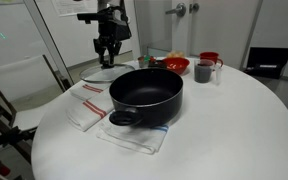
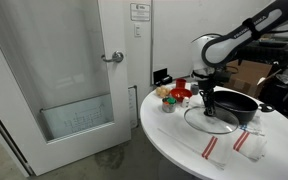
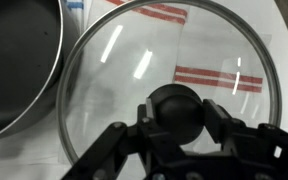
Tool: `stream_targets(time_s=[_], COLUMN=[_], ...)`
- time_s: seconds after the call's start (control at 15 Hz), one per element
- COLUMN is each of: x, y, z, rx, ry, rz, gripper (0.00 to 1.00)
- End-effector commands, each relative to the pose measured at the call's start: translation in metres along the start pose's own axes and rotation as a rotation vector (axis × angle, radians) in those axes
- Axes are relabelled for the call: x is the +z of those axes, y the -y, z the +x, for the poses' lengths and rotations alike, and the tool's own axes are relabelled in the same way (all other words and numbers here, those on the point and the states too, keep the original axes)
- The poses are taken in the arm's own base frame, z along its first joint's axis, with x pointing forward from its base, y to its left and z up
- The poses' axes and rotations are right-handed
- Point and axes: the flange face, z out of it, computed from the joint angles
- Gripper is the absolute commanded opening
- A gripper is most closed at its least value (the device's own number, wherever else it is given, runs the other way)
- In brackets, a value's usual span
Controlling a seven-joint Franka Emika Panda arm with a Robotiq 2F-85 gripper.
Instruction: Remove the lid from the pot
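Note:
The glass lid's lower edge is below my fingers and hangs above the striped towel (image 1: 87,92) (image 3: 220,78). I need to lower the lid before my gripper lets go of it.
The black pot (image 1: 146,95) stands open on the round white table, dark inside; it also shows in an exterior view (image 2: 234,103) and at the left edge of the wrist view (image 3: 14,60). The glass lid (image 1: 99,73) hangs from my gripper beside the pot over a striped towel, seen too in an exterior view (image 2: 212,120) and in the wrist view (image 3: 114,80). My gripper (image 3: 174,115) is directly over the lid, its two fingers closed against the sides of the black knob. It shows in both exterior views (image 1: 106,55) (image 2: 208,100).
A red bowl (image 1: 174,65), a red mug (image 1: 210,60) and a grey mug (image 1: 203,72) stand behind the pot. White towels with red stripes (image 1: 89,105) lie beside the pot, and one with blue stripes lies under it. The table edge (image 1: 44,130) is near the lid. A door (image 2: 74,80) stands behind.

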Motion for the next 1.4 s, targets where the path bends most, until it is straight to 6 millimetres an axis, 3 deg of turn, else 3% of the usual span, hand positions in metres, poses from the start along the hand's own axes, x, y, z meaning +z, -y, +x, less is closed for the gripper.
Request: stream_targets(time_s=[0.0,0.4,1.33], x=[0.006,0.019,0.041], y=[-0.004,-0.004,0.011], z=[0.020,0.029,0.026], rx=[-0.007,-0.002,-0.024], ry=[-0.002,-0.031,-0.029], rz=[-0.002,0.029,0.045], gripper=[0.25,0.25,0.25])
